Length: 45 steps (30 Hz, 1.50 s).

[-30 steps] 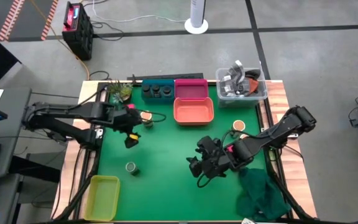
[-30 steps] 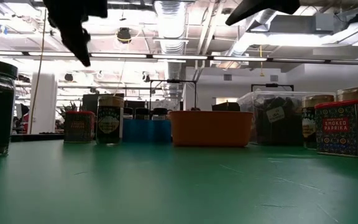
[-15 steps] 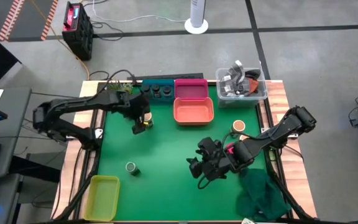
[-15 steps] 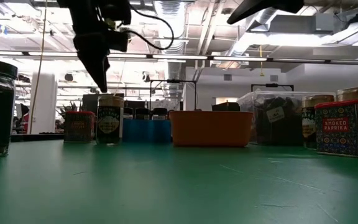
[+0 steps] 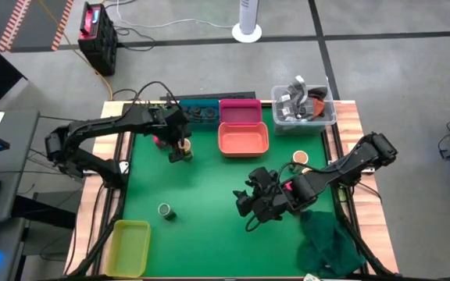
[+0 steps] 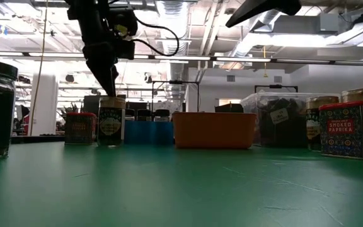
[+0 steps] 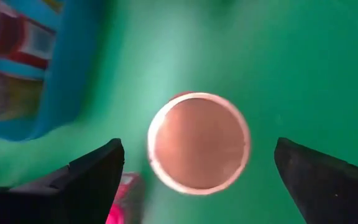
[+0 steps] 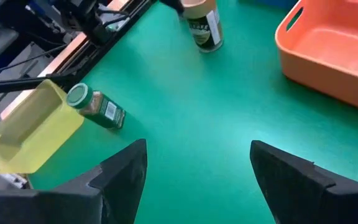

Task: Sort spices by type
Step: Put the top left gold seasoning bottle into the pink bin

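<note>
The tan lid of the jar [image 5: 184, 144] [image 7: 198, 143] is still below my left gripper's fingers. My left gripper needs to go down first and then close on the jar.
A tan-topped round jar [image 7: 199, 142] stands upright on the green mat, near the blue tray [image 5: 198, 104] that holds dark round jars [image 5: 197, 115]. My left gripper [image 7: 199, 149] hangs straight over it, open, one finger to each side of the lid and apart from it; in the low view its tips [image 6: 112, 88] sit just above the jar [image 6: 111, 121]. A pink box [image 5: 158, 141] stands beside it. My right gripper [image 5: 248, 204] hovers open over the mat's middle. A green-topped jar [image 8: 98, 107] stands near the yellow tray [image 5: 130, 247].
The orange tray [image 5: 243, 139] and pink tray [image 5: 241, 112] lie along the far edge, with the clear tub [image 5: 303, 105] at the far right corner. Another tan-topped jar [image 5: 300, 159] and a pink box [image 6: 351, 129] stand right. A dark green cloth [image 5: 330, 242] lies near right.
My left gripper has travelled toward the far edge and a little right, from over the bare mat to directly above the tan-topped jar, and has come down toward its lid. The jars have not moved.
</note>
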{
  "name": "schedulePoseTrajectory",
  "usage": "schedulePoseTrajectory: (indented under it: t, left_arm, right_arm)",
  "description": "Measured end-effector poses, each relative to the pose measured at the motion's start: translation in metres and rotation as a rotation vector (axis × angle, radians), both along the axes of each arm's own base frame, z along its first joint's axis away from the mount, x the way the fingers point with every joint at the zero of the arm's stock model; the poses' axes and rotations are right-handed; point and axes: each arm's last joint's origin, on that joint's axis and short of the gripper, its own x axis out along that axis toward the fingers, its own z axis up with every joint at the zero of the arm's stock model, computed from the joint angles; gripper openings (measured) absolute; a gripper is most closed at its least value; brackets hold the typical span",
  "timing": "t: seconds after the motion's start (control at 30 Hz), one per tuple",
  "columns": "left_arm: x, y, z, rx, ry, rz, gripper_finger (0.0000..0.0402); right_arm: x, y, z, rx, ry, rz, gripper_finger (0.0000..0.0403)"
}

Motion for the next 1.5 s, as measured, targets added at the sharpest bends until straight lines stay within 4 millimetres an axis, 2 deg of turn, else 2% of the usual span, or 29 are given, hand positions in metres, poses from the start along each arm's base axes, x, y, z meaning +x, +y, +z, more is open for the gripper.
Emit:
schedulePoseTrajectory:
  t: [0.3,0.43,0.57,0.77,0.9,1.03,1.27,1.37,1.5]
  left_arm:
    - [0.018,0.009,-0.034,-0.073,0.117,-0.008,0.0399]
    - [0.02,0.011,-0.041,-0.072,0.146,-0.027,0.0392]
    - [0.022,0.011,-0.04,-0.055,0.127,-0.045,0.0354]
    - [0.022,0.011,-0.04,-0.058,0.121,-0.033,0.0271]
    - [0.022,0.009,-0.038,-0.12,0.112,-0.004,0.0269]
    - [0.026,0.01,-0.018,-0.152,0.092,-0.006,0.0269]
    - [0.045,0.018,0.043,-0.112,-0.037,-0.022,0.0269]
    - [0.059,0.026,0.064,-0.098,-0.076,-0.023,0.0269]
    - [0.081,0.045,0.076,-0.07,-0.109,-0.013,0.0269]
  right_arm:
    - [-0.002,-0.002,-0.001,-0.062,0.018,-0.015,0.0311]
    - [-0.001,-0.004,-0.001,-0.061,0.019,-0.019,0.0311]
    - [-0.002,-0.005,-0.002,-0.057,0.03,-0.03,0.0311]
    - [-0.004,-0.002,-0.003,-0.048,0.035,-0.027,0.0311]
    - [-0.006,-0.002,-0.004,-0.012,0.063,-0.014,0.0311]
    - [-0.006,-0.001,-0.005,0.012,0.08,-0.001,0.0311]
    - [-0.006,0.0,-0.005,0.058,0.073,-0.006,0.0311]
    - [-0.003,0.001,-0.009,0.051,0.077,-0.009,0.0311]
    - [0.004,0.001,-0.019,0.02,0.093,-0.024,0.0311]
